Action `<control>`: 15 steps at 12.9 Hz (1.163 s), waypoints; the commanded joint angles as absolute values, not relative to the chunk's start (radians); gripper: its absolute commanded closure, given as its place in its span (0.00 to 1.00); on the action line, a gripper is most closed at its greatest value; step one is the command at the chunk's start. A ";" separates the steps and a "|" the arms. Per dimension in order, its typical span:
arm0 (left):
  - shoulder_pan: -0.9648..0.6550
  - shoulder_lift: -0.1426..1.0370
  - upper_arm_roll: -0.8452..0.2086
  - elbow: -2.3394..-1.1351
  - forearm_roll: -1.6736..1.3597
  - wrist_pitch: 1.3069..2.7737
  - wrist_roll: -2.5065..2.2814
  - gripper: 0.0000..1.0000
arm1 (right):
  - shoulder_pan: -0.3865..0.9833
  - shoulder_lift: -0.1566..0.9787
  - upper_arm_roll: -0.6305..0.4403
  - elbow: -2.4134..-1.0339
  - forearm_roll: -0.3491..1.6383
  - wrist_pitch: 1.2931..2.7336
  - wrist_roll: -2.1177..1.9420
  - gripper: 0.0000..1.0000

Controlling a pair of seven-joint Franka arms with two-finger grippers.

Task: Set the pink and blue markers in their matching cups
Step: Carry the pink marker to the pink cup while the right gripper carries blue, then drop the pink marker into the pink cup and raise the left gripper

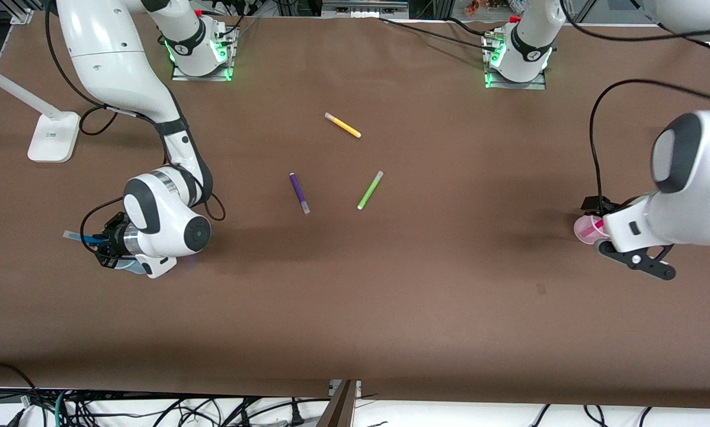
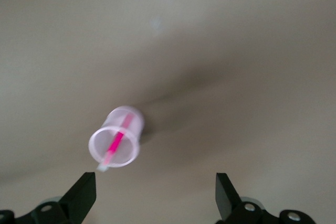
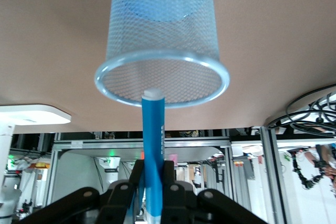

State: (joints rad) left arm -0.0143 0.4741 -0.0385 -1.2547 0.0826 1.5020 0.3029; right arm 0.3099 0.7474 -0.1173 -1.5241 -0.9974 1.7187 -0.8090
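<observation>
I can open my right gripper now, because the blue marker's white end (image 3: 153, 94) is at the pale blue cup's opening (image 3: 170, 80) in the right wrist view.
The pale pink cup (image 1: 585, 229) stands upright near the left arm's end of the table with the pink marker (image 1: 597, 225) leaning inside it. My left gripper (image 1: 602, 229) is open and empty, up over the table beside the pink cup (image 2: 115, 139); the pink marker (image 2: 116, 141) rests against the rim. My right gripper (image 1: 101, 242) is shut on the blue marker (image 1: 85, 238) near the right arm's end. The marker's (image 3: 154, 129) white end is at the rim of the pale blue cup (image 3: 163, 51). The cup (image 1: 120, 264) is mostly hidden under the wrist in the front view.
A dark purple marker (image 1: 299, 193), a lime-green marker (image 1: 370, 190) and a yellow marker (image 1: 342, 125) lie loose mid-table. A white lamp base (image 1: 53, 136) stands near the right arm's end, farther from the front camera than the right gripper.
</observation>
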 commanded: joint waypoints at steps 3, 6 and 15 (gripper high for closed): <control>0.031 0.272 -0.040 -1.310 -0.067 1.546 0.160 0.00 | 0.321 0.758 -0.118 -1.532 -1.040 1.736 -0.810 0.75; 0.031 0.128 -0.043 -1.432 -0.126 1.552 0.083 0.00 | 0.313 0.753 -0.118 -1.526 -1.031 1.744 -0.813 0.00; 0.026 -0.012 -0.058 -1.651 -0.031 1.623 0.104 0.00 | 0.308 0.628 -0.129 -1.413 -0.646 1.659 -0.812 0.00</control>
State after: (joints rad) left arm 0.0253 0.0245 -0.0441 -1.6132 -0.0894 1.6094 0.0887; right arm 0.3140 0.6693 -0.1273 -1.4456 -0.7424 1.7092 -0.8079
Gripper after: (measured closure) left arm 0.000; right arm 0.000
